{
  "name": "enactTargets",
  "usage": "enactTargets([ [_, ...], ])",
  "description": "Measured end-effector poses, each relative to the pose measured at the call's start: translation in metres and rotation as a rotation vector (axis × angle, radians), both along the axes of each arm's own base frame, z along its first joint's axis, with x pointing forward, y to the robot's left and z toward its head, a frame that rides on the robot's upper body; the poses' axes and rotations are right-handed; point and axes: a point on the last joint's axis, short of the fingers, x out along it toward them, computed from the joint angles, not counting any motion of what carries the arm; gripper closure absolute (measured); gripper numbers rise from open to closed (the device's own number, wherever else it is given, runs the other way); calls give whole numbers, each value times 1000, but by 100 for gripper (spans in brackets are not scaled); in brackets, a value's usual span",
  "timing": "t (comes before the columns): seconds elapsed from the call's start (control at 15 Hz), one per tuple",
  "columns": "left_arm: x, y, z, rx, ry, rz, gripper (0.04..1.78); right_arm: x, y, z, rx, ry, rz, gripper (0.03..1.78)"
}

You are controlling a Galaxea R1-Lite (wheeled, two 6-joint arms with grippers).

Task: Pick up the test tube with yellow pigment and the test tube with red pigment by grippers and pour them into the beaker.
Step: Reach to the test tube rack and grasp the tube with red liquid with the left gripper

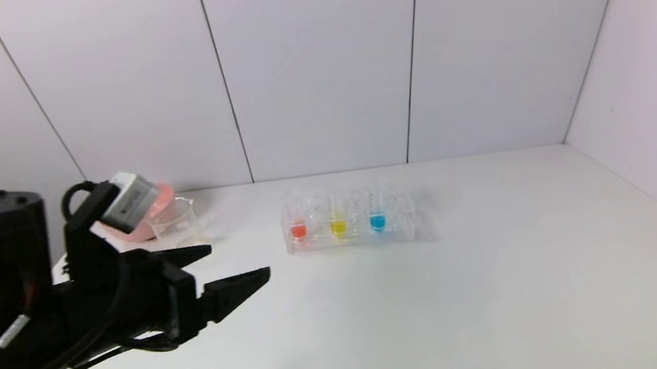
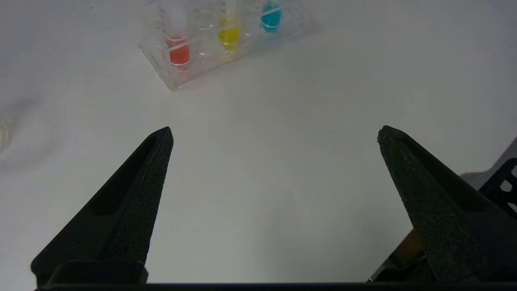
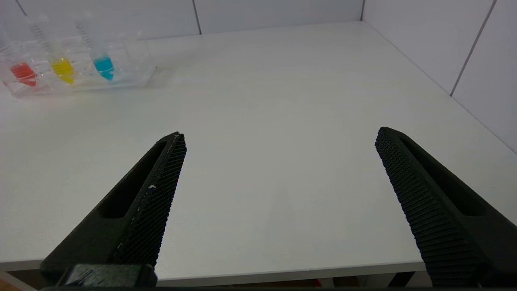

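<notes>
I need to pour the red pigment into the beaker (image 1: 181, 222), so next I should use my left gripper to grab the test tube with red pigment by its clear neck (image 1: 295, 207).
In a clear rack (image 1: 350, 235) at mid-table stand the test tube with red pigment (image 1: 298, 231), the test tube with yellow pigment (image 1: 339, 227) and a blue-bottomed tube (image 1: 377, 222). The clear beaker (image 1: 181, 222) stands at the far left, partly behind my left arm. My left gripper (image 1: 238, 262) hovers open and empty over bare table, left of and nearer than the rack, pointing toward it. Its wrist view shows the gripper (image 2: 274, 130), the red tube (image 2: 178, 50) and the yellow tube (image 2: 229, 35) ahead. My right gripper (image 3: 279, 133) stands open and empty over the table's front edge; it is outside the head view.
A pink bowl (image 1: 152, 222) sits just behind the beaker, touching or nearly so. White panel walls close the table at the back and right (image 1: 639, 109). The table's front edge (image 3: 282, 273) runs under the right gripper.
</notes>
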Motion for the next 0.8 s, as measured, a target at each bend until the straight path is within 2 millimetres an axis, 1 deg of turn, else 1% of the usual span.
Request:
enactTargets([
  [0.13, 12, -28, -4, 13, 33, 125, 6, 0, 0, 0, 0, 0, 0, 10],
  [0.33, 27, -58, -13, 16, 34, 350, 6, 0, 0, 0, 0, 0, 0, 10],
  [0.53, 42, -77, -25, 5, -47, 539, 6, 0, 0, 0, 0, 0, 0, 10],
  [0.6, 44, -81, -30, 0, -65, 564, 6, 0, 0, 0, 0, 0, 0, 10],
  [0.8, 50, -90, -46, 27, -54, 563, 6, 0, 0, 0, 0, 0, 0, 10],
])
